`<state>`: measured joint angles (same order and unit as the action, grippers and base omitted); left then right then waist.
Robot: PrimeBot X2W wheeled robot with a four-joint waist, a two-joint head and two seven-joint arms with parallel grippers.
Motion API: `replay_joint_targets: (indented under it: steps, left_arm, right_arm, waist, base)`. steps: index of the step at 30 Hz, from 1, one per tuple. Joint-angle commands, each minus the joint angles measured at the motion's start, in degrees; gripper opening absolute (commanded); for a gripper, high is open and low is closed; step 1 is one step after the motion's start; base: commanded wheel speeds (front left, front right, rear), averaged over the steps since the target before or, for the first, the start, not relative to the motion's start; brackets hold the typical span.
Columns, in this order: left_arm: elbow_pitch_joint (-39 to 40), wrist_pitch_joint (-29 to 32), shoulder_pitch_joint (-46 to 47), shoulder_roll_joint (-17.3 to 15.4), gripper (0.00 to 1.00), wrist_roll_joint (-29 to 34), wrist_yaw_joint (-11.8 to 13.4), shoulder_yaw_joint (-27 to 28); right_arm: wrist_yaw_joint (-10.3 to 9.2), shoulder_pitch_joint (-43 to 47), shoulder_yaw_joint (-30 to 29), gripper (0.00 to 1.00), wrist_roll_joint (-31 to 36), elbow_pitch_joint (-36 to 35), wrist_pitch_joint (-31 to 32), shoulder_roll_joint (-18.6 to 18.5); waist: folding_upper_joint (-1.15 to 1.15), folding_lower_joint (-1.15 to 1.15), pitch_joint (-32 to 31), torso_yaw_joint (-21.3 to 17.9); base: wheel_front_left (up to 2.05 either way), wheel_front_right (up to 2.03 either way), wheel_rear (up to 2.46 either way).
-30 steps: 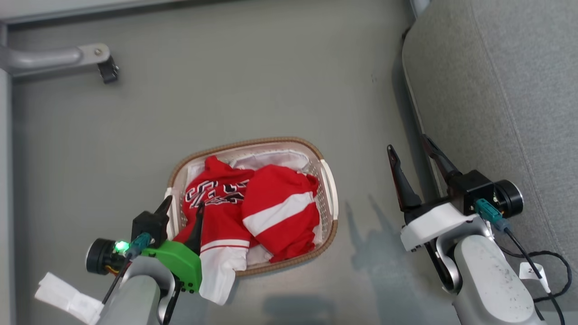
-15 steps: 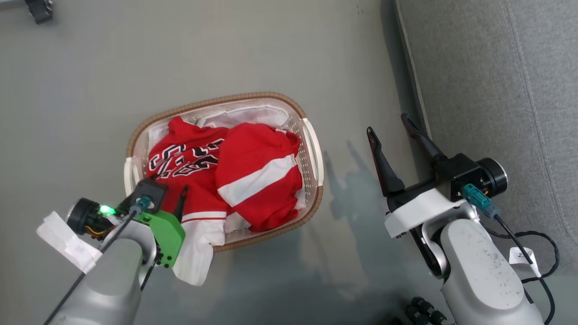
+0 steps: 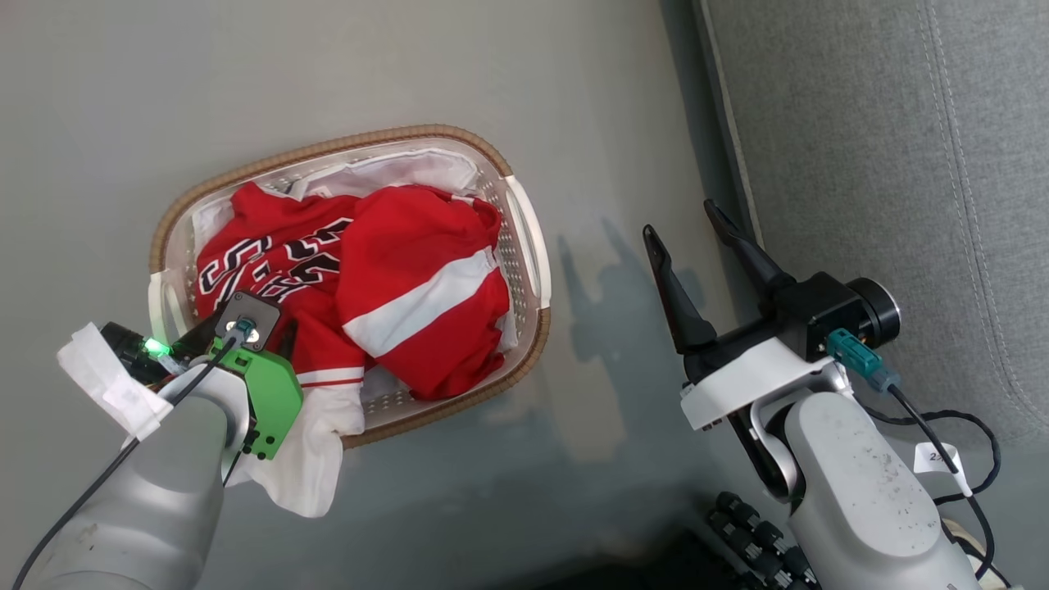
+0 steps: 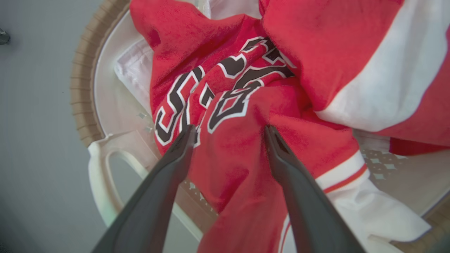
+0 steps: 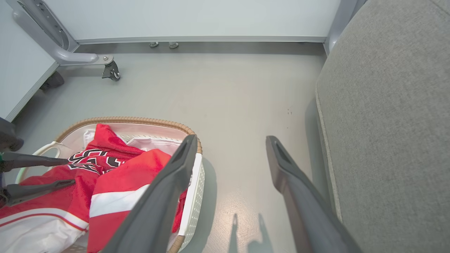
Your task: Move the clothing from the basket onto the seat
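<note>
I should grab the jersey next with my left gripper by its raised fold (image 4: 236, 156). The lettered cloth around the fold is lying loose in the basket.
The basket (image 3: 328, 147) stands on the grey floor, left of the seat (image 3: 885, 164). In it lies the clothing: a red jersey (image 3: 246, 262) with black lettering, its white hem hanging over the near rim, and a red garment with a white stripe (image 3: 418, 303). My left gripper (image 4: 229, 130) is open, pointing down into the basket, its fingertips (image 4: 188, 137) on either side of a raised fold of the jersey (image 4: 232, 147). My right gripper (image 3: 682, 220) is open and holds nothing, over the floor between basket and seat.
The seat's rounded edge (image 5: 327, 116) runs close beside my right gripper (image 5: 231, 138). A grey frame leg with a caster (image 5: 109, 68) stands by the far wall. A black cable (image 3: 967, 442) hangs off my right arm. The basket's white handle (image 4: 102, 175) lies left of my left fingers.
The head camera has shifted, so the whole scene sits further left and up. My left gripper has tipped down into the basket onto the jersey. Both grippers have stayed open.
</note>
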<state>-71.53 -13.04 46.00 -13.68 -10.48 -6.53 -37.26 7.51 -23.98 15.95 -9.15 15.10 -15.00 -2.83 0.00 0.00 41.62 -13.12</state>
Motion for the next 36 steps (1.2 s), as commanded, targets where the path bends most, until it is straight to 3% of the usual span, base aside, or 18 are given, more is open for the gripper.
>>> replay_joint_targets:
  steps: [1, 15, 16, 17, 18, 23, 36]
  left_arm:
    - [-0.6, 0.9, 1.3, -0.2, 1.00, -0.4, 0.0, 0.0]
    - [-2.2, 10.8, 4.0, -0.6, 1.00, -0.7, -0.5, -2.3]
    - [-2.3, 11.7, 4.0, -0.5, 0.90, -0.8, -0.5, -2.4]
    - [-2.3, 12.1, 4.0, -0.3, 0.34, -1.0, -0.6, -2.5]
    - [-2.3, 12.6, 3.8, -0.2, 0.00, -1.3, -0.6, -2.4]
    - [-2.4, 13.7, 2.5, 0.4, 0.00, -2.4, -0.8, -2.3]
    - [-2.3, 3.4, -2.8, 4.6, 0.00, -7.2, -1.0, -0.8]
  right_arm:
    - [-0.04, -0.2, 0.3, 1.00, -0.6, 0.0, -0.3, -0.2]
    - [-0.04, -0.6, 2.1, 1.00, -2.6, -0.2, -0.3, -0.2]
    - [-0.04, -0.7, 2.2, 1.00, -2.7, -0.2, -0.3, -0.2]
    - [-0.04, -0.8, 2.3, 1.00, -2.8, -0.2, -0.3, -0.2]
    - [-0.04, -0.8, 2.3, 1.00, -3.0, -0.3, -0.3, -0.2]
    - [-0.04, -0.8, 2.0, 1.00, -3.4, -0.1, -0.3, -0.2]
    - [-0.04, 2.2, -1.5, 1.00, -3.6, 0.7, -0.3, -0.2]
  waist:
    - [0.00, 0.00, 0.9, -0.9]
    - [0.00, 0.00, 2.7, -2.5]
    - [0.00, 0.00, 2.6, -2.5]
    - [0.00, 0.00, 2.6, -2.6]
    - [0.00, 0.00, 2.5, -2.6]
    - [0.00, 0.00, 1.1, -2.5]
    - [0.00, 0.00, -10.7, 1.0]
  base:
    - [0.00, 0.00, 0.00]
    - [0.00, 0.00, 0.00]
    - [0.00, 0.00, 0.00]
    - [0.00, 0.00, 0.00]
    - [0.00, 0.00, 0.00]
    - [0.00, 0.00, 0.00]
    - [0.00, 0.00, 0.00]
